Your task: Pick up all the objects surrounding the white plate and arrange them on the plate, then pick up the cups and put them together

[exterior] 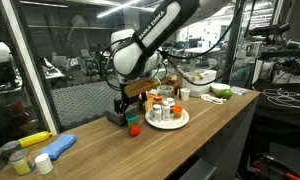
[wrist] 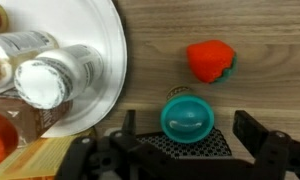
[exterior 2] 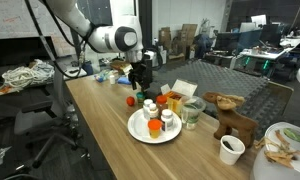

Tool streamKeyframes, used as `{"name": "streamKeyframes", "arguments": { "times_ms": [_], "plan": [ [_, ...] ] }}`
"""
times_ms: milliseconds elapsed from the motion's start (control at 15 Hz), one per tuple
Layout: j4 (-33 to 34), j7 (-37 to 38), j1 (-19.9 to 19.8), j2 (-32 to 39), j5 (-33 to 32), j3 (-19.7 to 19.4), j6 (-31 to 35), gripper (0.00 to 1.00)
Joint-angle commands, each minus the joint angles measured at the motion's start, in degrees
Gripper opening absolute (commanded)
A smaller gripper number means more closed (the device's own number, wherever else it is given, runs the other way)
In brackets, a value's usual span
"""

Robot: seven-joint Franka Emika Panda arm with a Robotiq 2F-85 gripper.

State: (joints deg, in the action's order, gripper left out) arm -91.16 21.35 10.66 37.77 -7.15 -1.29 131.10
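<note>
My fingers are above the cap of the teal-capped jar in an exterior view, with the jar between them. It isn't time to close yet: I should lower my gripper first.
The white plate (wrist: 100,60) lies at the left of the wrist view and holds several small bottles, one white-capped (wrist: 42,82). It shows in both exterior views (exterior: 180,122) (exterior 2: 140,133). A teal-capped jar (wrist: 186,118) stands on the wooden table beside the plate. My gripper (wrist: 188,135) is open, with a finger on each side of the jar and a gap to each. A small red object (wrist: 210,60) lies on the table just beyond the jar; it also shows in both exterior views (exterior: 133,127) (exterior 2: 131,101). A white cup (exterior 2: 231,149) and a clear cup (exterior 2: 193,110) stand near the plate.
A plush deer figure (exterior 2: 230,115) and a green-and-white dish (exterior 2: 285,145) stand past the plate. An orange carton (exterior 2: 176,97) is behind the plate. Blue and yellow items (exterior: 45,148) lie at one table end. A glass wall runs along the table.
</note>
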Motion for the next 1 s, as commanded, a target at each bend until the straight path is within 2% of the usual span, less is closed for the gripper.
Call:
{"name": "streamKeyframes", "arguments": {
  "times_ms": [0,333,400,467,533,733,933],
  "plan": [
    [5.5,-7.2,-0.6,3.5,-0.9,0.3,-1.0,1.0],
    [7.8,-12.6,-1.2,5.6,-0.4,0.7,-1.5,1.0],
    [8.2,-13.5,-1.4,6.0,-0.1,0.9,-1.9,0.75],
    [8.5,-14.3,-1.5,6.5,-0.1,1.1,-1.9,0.74],
    [8.7,-14.9,-1.6,6.8,0.0,1.2,-2.1,0.68],
    [8.5,-15.5,-1.3,7.1,-0.1,1.2,-2.0,0.42],
    [5.8,-13.9,-1.0,4.6,0.2,1.0,-1.9,0.25]
  ]
}}
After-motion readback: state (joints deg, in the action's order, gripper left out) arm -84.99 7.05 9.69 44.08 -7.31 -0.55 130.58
